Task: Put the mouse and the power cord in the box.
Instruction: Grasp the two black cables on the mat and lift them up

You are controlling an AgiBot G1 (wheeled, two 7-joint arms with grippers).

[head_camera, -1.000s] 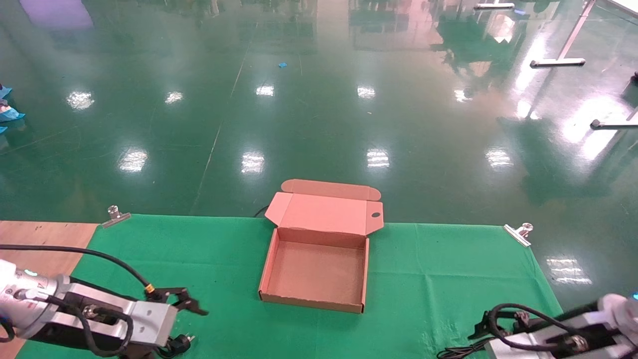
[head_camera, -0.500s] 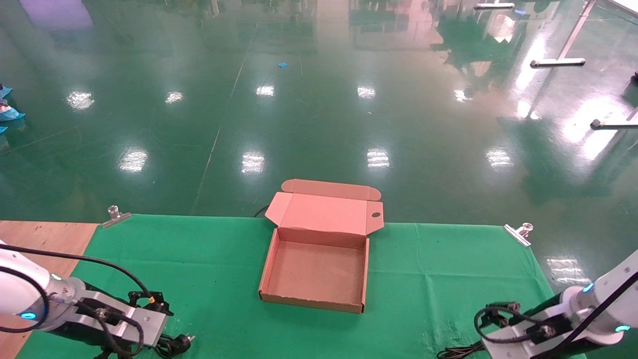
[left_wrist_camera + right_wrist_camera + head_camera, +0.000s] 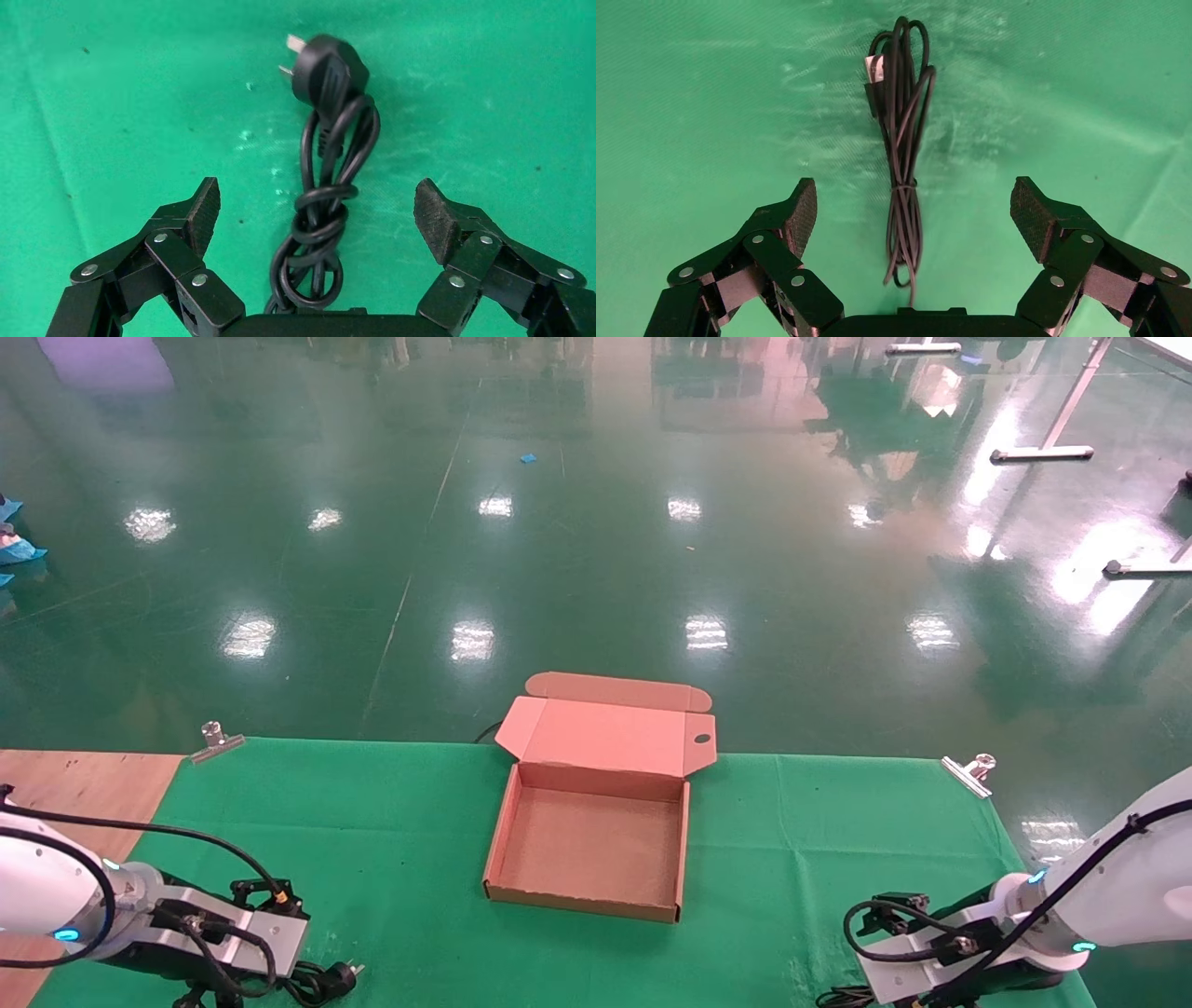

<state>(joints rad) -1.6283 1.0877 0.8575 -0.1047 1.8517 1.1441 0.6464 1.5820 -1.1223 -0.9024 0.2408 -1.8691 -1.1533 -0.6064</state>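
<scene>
My left gripper grips the power cord by its tightly wrapped middle [image 3: 322, 217] next, since the cord's loops spread loose toward the plug.
The brown cardboard box [image 3: 507, 822] lies open in the middle of the green cloth, its lid flap folded back and its inside empty. The power cord [image 3: 325, 189], a knotted black coil with its plug [image 3: 332, 69] at the far end, lies on the cloth near the front left corner. My left gripper [image 3: 320, 203] hangs open over it, one finger on each side of the coil. The mouse's body is out of view; only its thin bundled cable [image 3: 904, 140] shows, at the front right. My right gripper [image 3: 912, 203] stands open astride that bundle.
The green cloth [image 3: 391, 822] is held by metal clips [image 3: 216, 740] [image 3: 968, 773] at the far corners. Bare wood [image 3: 74, 775] shows at the left. In the head view the plug [image 3: 337, 975] and thin cable [image 3: 843, 997] lie by the near edge.
Both wrists have tipped downward and swung inward, so each gripper now points down over its cable. The box has not moved.
</scene>
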